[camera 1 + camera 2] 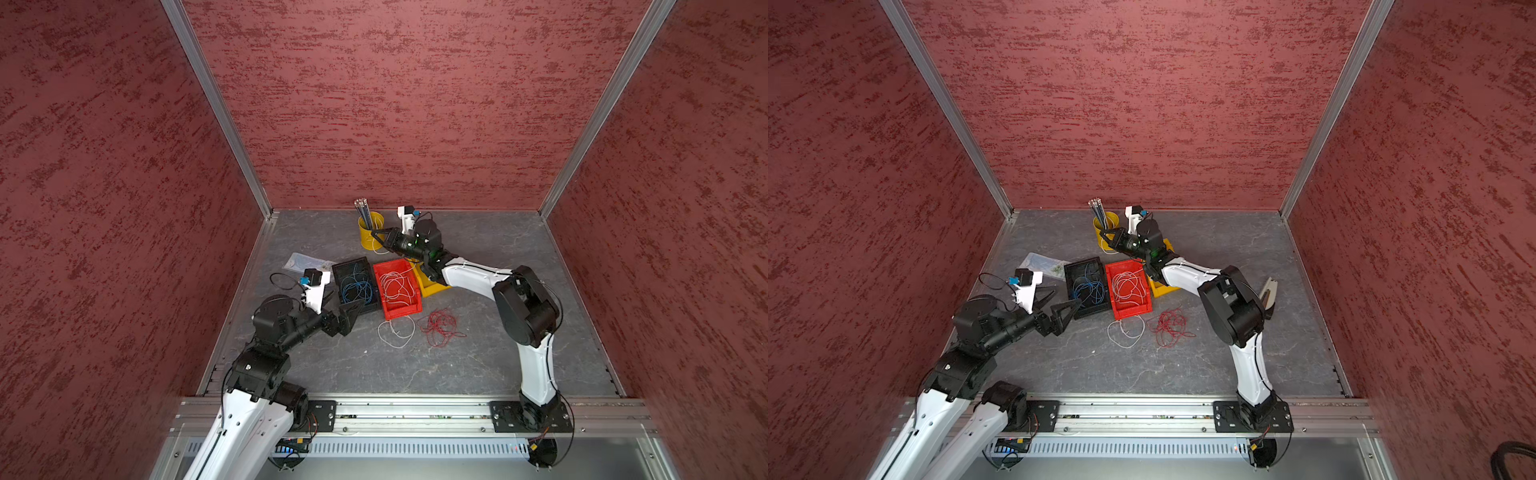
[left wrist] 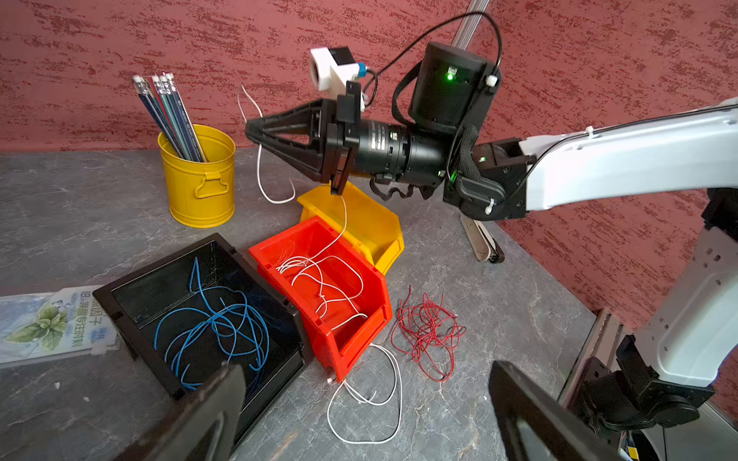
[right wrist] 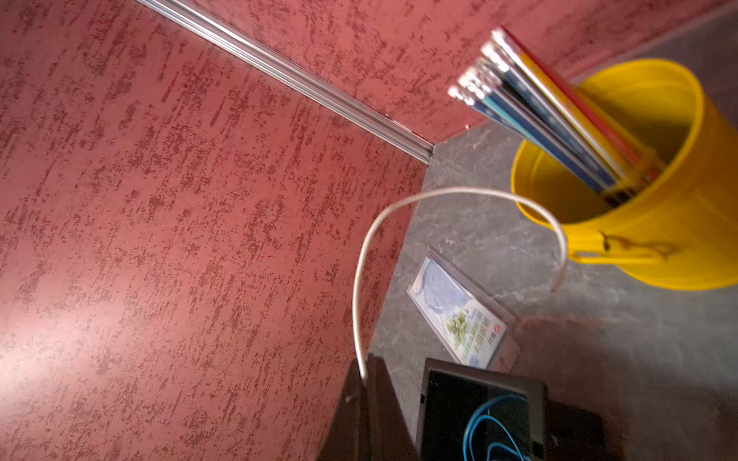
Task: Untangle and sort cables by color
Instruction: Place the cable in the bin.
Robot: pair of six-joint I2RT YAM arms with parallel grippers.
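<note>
I need to keep holding the white cable with my right gripper, and should lower it about 13 cm and move it about 6 cm back toward my base before letting go to place the cable in the red bin (image 1: 399,292). The loose end is hanging by the yellow cup, so it's too early to let go.
Blue cables (image 2: 215,331) lie coiled in the black bin (image 2: 120,303). White cables (image 2: 323,279) fill the red bin (image 2: 359,327), and one white loop (image 2: 383,399) spills onto the table in front of it. A tangle of red cables (image 1: 440,328) lies on the table beside the red bin. My right gripper (image 2: 249,129) hangs above the bins near the yellow cup, shut on a white cable (image 3: 439,193) that trails down into the red bin. Raised at the black bin's near corner, my left gripper (image 1: 1059,305) stands open and holds nothing.
A yellow cup (image 2: 199,187) of pencils (image 2: 167,111) stands at the back. An empty yellow bin (image 2: 379,223) sits right of the red one, under my right wrist. A printed packet (image 2: 44,323) lies left of the black bin. A grey tool (image 1: 1268,293) lies at the right.
</note>
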